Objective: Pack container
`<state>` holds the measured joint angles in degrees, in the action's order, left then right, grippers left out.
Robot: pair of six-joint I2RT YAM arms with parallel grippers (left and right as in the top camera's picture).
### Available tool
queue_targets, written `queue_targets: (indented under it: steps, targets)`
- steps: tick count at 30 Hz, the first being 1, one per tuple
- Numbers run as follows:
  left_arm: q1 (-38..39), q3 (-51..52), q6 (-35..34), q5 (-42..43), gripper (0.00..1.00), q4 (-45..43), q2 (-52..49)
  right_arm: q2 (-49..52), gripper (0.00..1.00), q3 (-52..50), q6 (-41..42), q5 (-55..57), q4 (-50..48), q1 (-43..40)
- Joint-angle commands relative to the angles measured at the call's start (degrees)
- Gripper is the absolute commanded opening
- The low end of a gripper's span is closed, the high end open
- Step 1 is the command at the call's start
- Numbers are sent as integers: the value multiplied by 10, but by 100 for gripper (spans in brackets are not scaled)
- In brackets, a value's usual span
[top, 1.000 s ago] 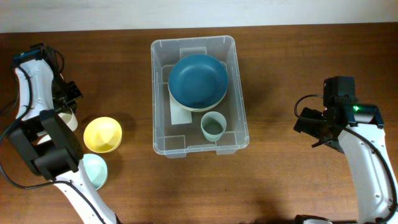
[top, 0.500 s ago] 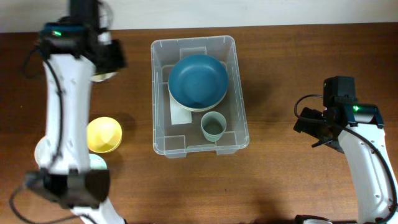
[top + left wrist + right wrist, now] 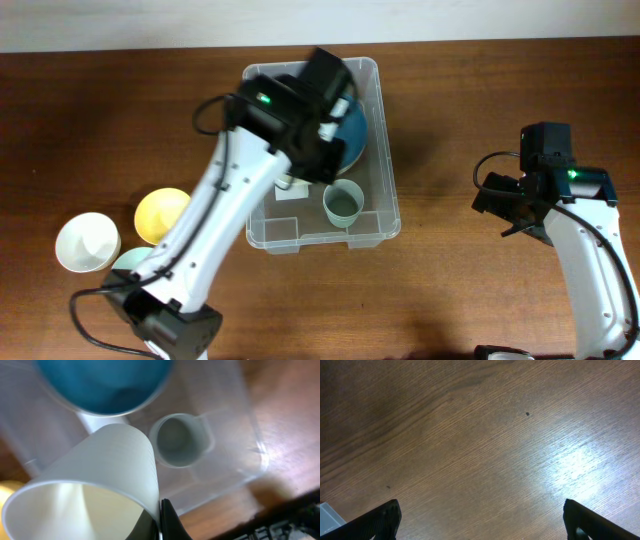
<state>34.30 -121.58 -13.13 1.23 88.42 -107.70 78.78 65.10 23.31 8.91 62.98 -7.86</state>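
My left gripper holds the white cup tilted above the container, so it is too early to open. The white cup would fall beside the grey-green cup, so my left gripper needs to first move it over the grey-green cup.
The clear container [image 3: 388, 190] stands at the table's middle. It holds a dark blue bowl [image 3: 353, 135] stacked on a pale one, and a grey-green cup [image 3: 342, 203]. My left gripper [image 3: 322, 128] is over the container. In the left wrist view the left gripper [image 3: 161, 522] is shut on the rim of a white cup [image 3: 95, 485], above the blue bowl [image 3: 105, 385], the grey-green cup [image 3: 180, 440] and the container's wall [image 3: 235, 425]. My right gripper [image 3: 508, 205] is open and empty over bare table, as the right wrist view [image 3: 482, 527] shows.
A white bowl [image 3: 88, 243], a yellow bowl [image 3: 158, 212] and a pale teal bowl [image 3: 125, 262] sit on the table at the left. The left arm crosses above them.
My left arm has swung from the far left edge to over the container, carrying the white cup. The white bowl on the left is now uncovered. The right arm has not moved.
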Motion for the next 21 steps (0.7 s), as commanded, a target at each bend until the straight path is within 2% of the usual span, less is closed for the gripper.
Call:
queue_targets:
  steps: [1,7,16,17,18,19,21]
  targets:
    - [61,22,-1,24,0,-37,-2,-6,99,-2,-3,-1,2,-2]
    - [94,32,-1,25,1,-42,-12,-6,99,-2,-3,-1,4,-2]
    - [95,44,-1,49,3,-45,-60,-6,99,-2,-3,-1,4,-2]
    - [95,44,-1,49,13,-45,-65,-6,99,-2,-3,-1,4,-2]
    - [95,44,-1,48,70,-47,-71,-6,99,-2,-3,-1,3,-2]
    - [95,44,0,48,84,-48,-74,-6,99,-2,-3,-1,3,-2]
    - [94,44,-1,45,87,-48,-75,-6,99,-2,-3,-1,3,-2]
